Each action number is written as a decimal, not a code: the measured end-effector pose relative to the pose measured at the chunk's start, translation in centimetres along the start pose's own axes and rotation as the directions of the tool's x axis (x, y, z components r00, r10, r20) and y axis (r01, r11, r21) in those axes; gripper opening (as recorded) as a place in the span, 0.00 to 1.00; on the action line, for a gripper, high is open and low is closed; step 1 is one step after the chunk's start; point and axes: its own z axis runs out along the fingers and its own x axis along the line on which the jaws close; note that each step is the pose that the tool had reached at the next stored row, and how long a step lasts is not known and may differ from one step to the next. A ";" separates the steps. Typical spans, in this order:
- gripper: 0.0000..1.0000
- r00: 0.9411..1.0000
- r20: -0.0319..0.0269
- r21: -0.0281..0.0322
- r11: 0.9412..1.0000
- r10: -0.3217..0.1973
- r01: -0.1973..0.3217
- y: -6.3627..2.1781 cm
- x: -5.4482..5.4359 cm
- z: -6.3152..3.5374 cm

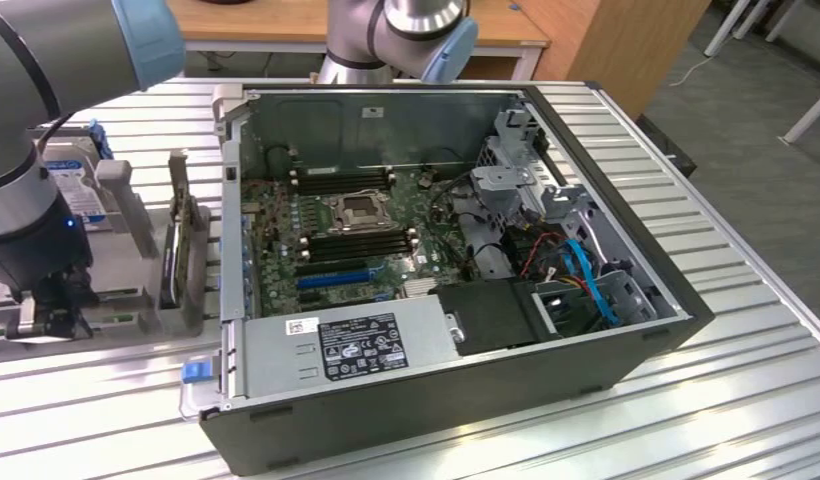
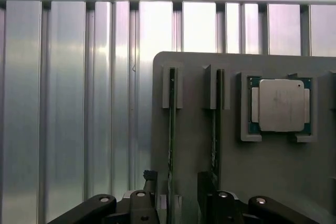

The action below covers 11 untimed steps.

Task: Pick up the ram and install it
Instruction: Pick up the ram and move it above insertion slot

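My gripper needs to grab the ram between its fingers by the ram's bare part between the holder's grey blocks, which hug its ends.
Two ram sticks stand on edge in slots of a grey holder; they are thin green boards seen edge-on. My gripper is open, with its dark fingers on either side of one ram. The second ram stands just outside the fingers. I cannot tell whether the pads touch the stick. In the exterior view my gripper hangs low over the grey holder at that view's left. The open computer case holds the motherboard, whose black slots flank the processor socket.
A processor chip lies in a recess of the holder beside the sticks. A hard drive with a blue-and-white label and a thin board on edge stand left of the case. The ribbed metal table surrounds everything.
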 end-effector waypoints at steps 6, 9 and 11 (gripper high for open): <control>0.44 1.000 0.000 0.000 1.000 0.000 0.000 -0.02 0.0 0.51; 0.44 1.000 0.000 0.000 1.000 0.000 0.000 -0.01 0.1 0.58; 0.44 1.000 0.000 0.000 1.000 0.000 0.000 -0.01 0.1 0.60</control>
